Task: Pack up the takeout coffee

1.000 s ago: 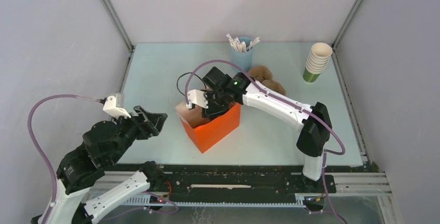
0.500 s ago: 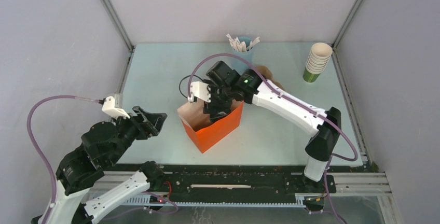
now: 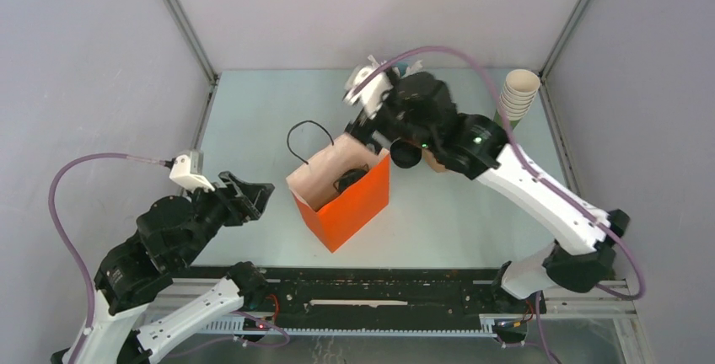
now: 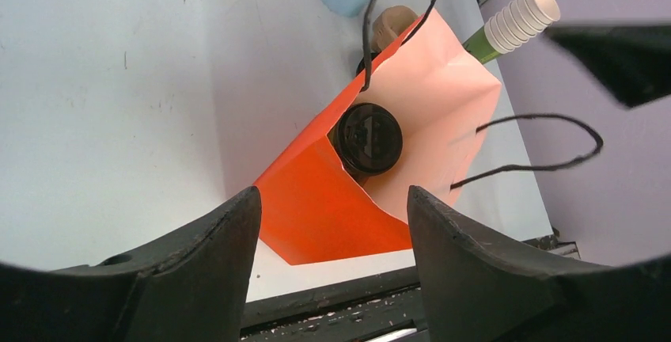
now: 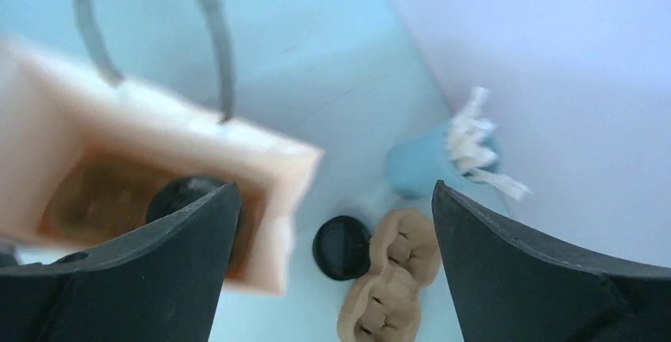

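The robot's right gripper should reach a white stirrer and grab it by its exposed end (image 3: 414,67), so the stirrer's other end stays free to go into the orange bag (image 3: 347,209).
The takeout coffee stands inside the orange paper bag (image 3: 347,209); only its round black lid (image 3: 348,181) shows, also in the left wrist view (image 4: 366,138) and, blurred, in the right wrist view (image 5: 183,197). My right gripper (image 3: 371,124) is open and empty, raised above and behind the bag (image 5: 158,160), with its own fingers wide apart (image 5: 334,193). My left gripper (image 3: 251,195) is open and empty, left of the bag (image 4: 316,207) and apart from it (image 4: 332,209).
A loose black lid (image 5: 342,247) lies beside a brown pulp carrier (image 5: 396,275) behind the bag. A blue cup of stirrers (image 5: 427,164) stands at the back. A stack of lidless green-and-cream cups (image 3: 514,99) stands back right. The bag's black cord handles (image 3: 303,132) stick up.
My right gripper has come up out of the bag and moved back and to the right, empty. The lidded cup stays in the bag. The left arm has not moved.
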Controlling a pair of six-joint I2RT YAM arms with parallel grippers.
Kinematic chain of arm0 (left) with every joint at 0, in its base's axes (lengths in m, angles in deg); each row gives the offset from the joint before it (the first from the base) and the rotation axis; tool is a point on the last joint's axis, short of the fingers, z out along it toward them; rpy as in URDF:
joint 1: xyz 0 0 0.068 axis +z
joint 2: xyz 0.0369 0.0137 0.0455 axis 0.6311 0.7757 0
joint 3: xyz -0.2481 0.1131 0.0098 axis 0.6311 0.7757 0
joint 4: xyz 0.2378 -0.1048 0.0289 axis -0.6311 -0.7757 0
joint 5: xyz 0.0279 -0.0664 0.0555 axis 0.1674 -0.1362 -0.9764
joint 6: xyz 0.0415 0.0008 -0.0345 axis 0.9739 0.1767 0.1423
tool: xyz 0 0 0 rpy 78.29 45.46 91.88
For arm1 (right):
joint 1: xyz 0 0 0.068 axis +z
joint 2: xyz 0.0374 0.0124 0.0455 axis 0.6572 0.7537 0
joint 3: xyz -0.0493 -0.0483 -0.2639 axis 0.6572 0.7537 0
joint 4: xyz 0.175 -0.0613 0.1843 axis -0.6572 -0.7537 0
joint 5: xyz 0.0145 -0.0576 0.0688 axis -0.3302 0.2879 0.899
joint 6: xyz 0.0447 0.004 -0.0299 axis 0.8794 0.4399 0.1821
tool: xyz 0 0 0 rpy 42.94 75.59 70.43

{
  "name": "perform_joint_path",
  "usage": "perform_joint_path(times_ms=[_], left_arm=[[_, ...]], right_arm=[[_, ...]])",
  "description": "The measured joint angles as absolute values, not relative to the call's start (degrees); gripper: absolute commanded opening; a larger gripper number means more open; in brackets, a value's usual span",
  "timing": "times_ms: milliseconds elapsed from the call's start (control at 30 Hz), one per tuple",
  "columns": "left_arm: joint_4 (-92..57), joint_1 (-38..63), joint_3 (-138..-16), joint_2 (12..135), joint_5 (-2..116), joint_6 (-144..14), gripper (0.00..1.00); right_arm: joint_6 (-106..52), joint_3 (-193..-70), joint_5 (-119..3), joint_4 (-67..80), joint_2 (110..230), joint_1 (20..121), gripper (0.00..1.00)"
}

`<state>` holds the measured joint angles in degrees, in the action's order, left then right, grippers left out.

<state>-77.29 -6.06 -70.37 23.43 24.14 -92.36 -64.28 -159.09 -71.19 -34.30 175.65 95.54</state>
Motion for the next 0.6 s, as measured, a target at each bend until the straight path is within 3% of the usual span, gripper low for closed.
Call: perform_joint_path(times_ms=[133,300,467,600], left_arm=[[-76.9,-6.1,-70.4,24.1,24.6,-92.3,0.72],[-76.4,-6.1,-70.4,25.5,24.9,-91.9,0.73],[-76.3,-6.1,-70.4,25.6,24.8,-91.8,0.73],[-76.2,-6.1,-70.4,25.9,24.7,-91.7,0.73]], right_arm=[[-51.8,-155.3,-77.3,-22.6,170.6,88.4,1.00],[-36.7,-153.5,-82.8,-12.0,173.0,76.3,0.99],[-27.7,-151.7,-82.2,-7.2,180.4,69.7,0.89],[-23.3,-151.8,-79.5,-6.1,188.4,66.1,0.72]])
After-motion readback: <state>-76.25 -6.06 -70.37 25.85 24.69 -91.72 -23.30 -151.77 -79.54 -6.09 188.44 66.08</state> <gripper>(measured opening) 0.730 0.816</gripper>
